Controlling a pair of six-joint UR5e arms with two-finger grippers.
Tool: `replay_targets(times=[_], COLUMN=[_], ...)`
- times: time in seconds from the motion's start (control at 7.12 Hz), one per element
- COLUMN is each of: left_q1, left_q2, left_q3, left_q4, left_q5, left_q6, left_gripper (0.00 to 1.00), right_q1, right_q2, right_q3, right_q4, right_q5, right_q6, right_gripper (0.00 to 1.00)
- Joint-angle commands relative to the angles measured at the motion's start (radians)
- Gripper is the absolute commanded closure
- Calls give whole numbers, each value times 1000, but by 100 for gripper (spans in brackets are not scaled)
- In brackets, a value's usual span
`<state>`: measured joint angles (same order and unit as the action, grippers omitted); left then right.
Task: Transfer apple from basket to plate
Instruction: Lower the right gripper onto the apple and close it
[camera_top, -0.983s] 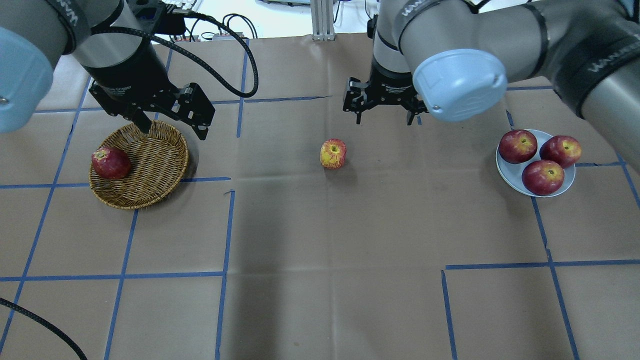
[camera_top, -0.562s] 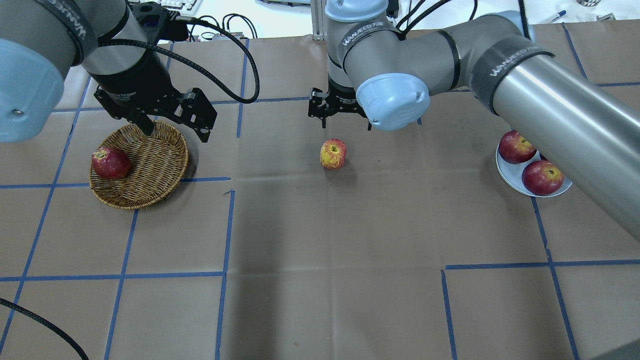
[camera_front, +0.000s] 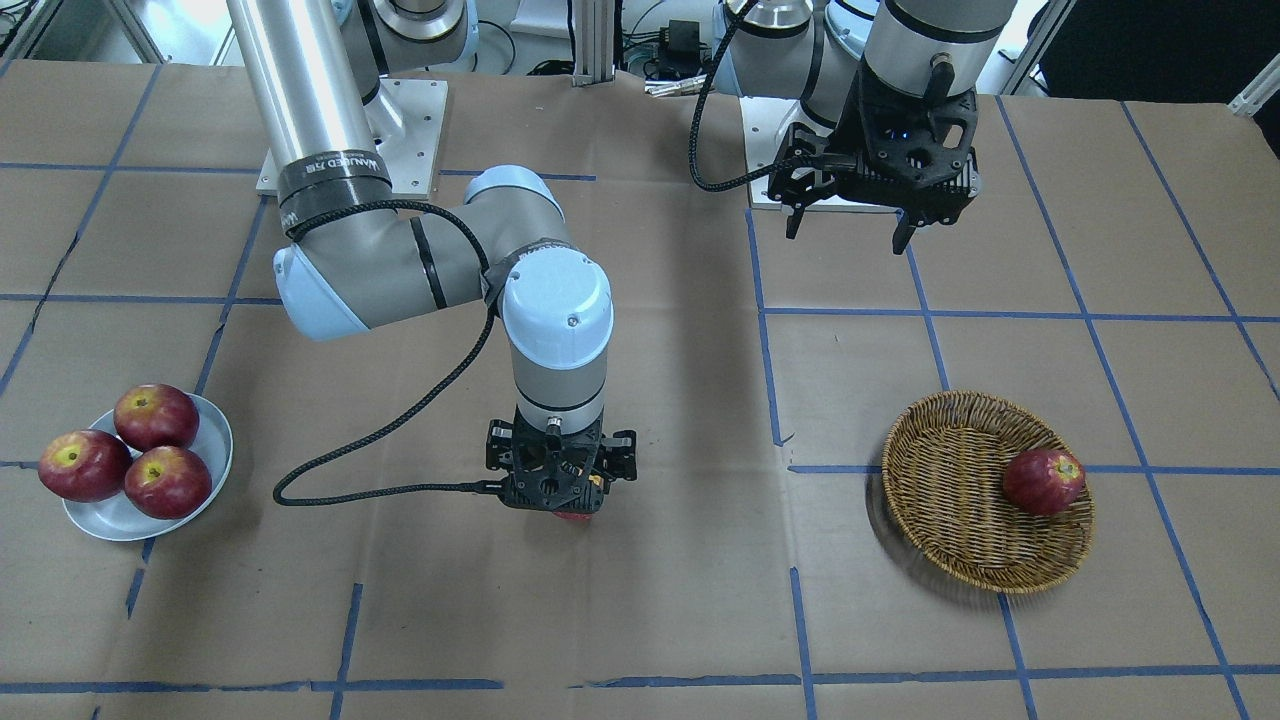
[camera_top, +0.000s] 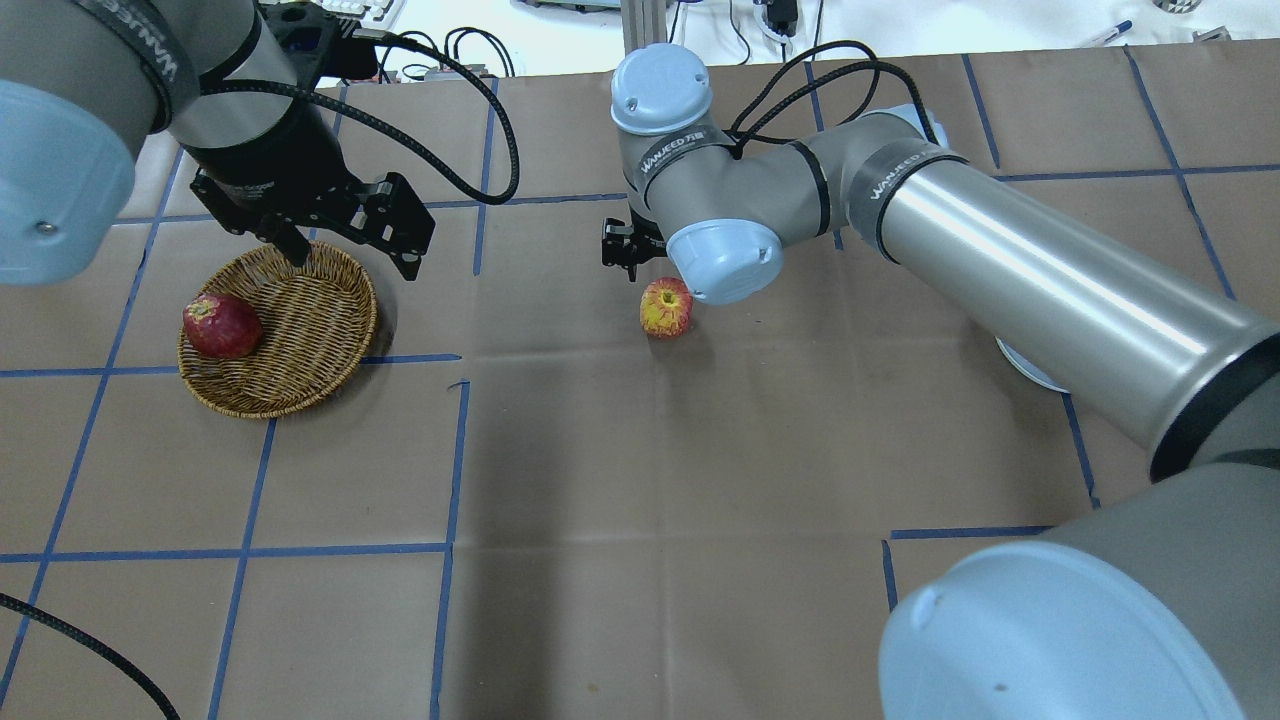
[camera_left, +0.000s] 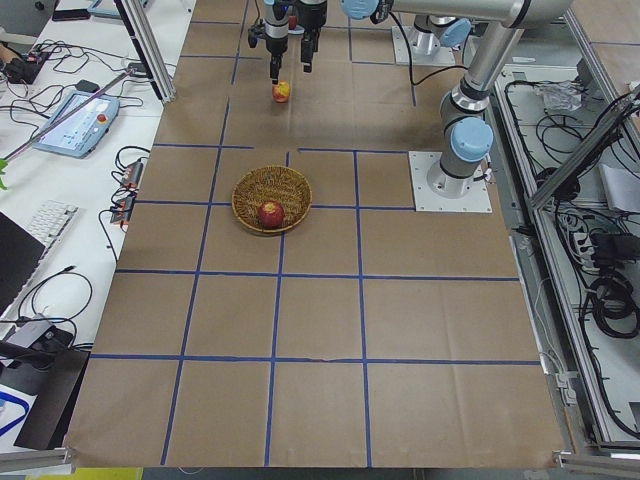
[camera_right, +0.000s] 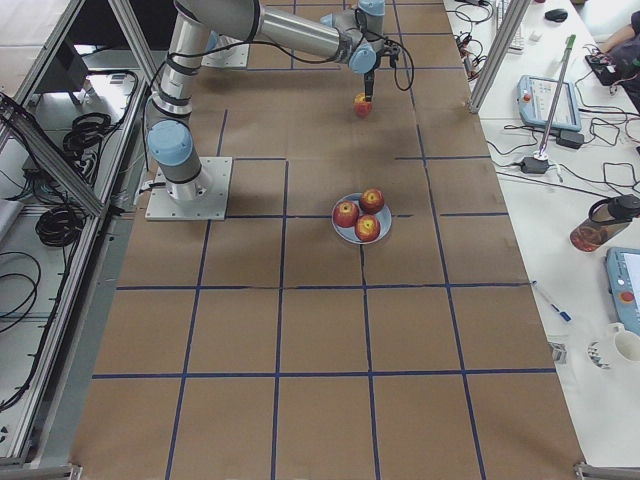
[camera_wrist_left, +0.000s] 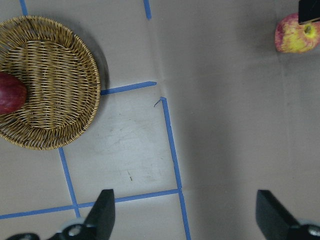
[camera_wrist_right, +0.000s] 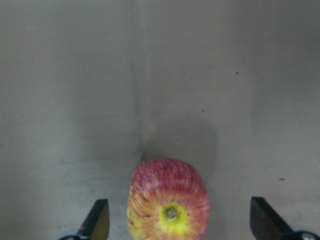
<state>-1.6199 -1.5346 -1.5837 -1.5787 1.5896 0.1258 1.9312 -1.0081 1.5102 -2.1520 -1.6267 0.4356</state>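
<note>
The robot's right gripper should next grab the apple by its rounded sides around the stem, so that it can transfer the apple onto the plate.
The pinkish-red, yellow-streaked apple sits on the brown paper at mid-table, outside the basket. My right gripper is open and low over it. In the right wrist view the apple lies between the two fingertips, which do not touch it. The wicker basket is at the left and holds one dark red apple. My left gripper is open and empty above the basket's far rim. The white plate holds three dark red apples.
In the overhead view my right arm stretches across the table and hides most of the plate, leaving only a sliver. Blue tape lines grid the brown paper. The robot bases stand at the far side in the front-facing view.
My right arm has swung left and come down, bringing its open gripper from behind and right of the apple to over it. My left gripper has barely moved.
</note>
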Motion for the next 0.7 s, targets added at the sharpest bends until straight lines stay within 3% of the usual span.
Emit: replay_targets(times=[0.0, 0.42, 0.56], left_q1=[0, 0, 0], left_q2=[-1, -1, -5], left_q3=[1, -1, -1], left_q4=[0, -1, -1], left_q5=[-2, -5, -5], left_q6=[0, 2, 2], left_gripper=[1, 1, 1], right_q1=[11, 19, 17], right_q2=[72, 76, 69], right_q3=[8, 59, 61], right_q4=[-72, -74, -72], right_q5=[-7, -7, -8], right_q6=[-1, 0, -1], right_gripper=[0, 5, 23])
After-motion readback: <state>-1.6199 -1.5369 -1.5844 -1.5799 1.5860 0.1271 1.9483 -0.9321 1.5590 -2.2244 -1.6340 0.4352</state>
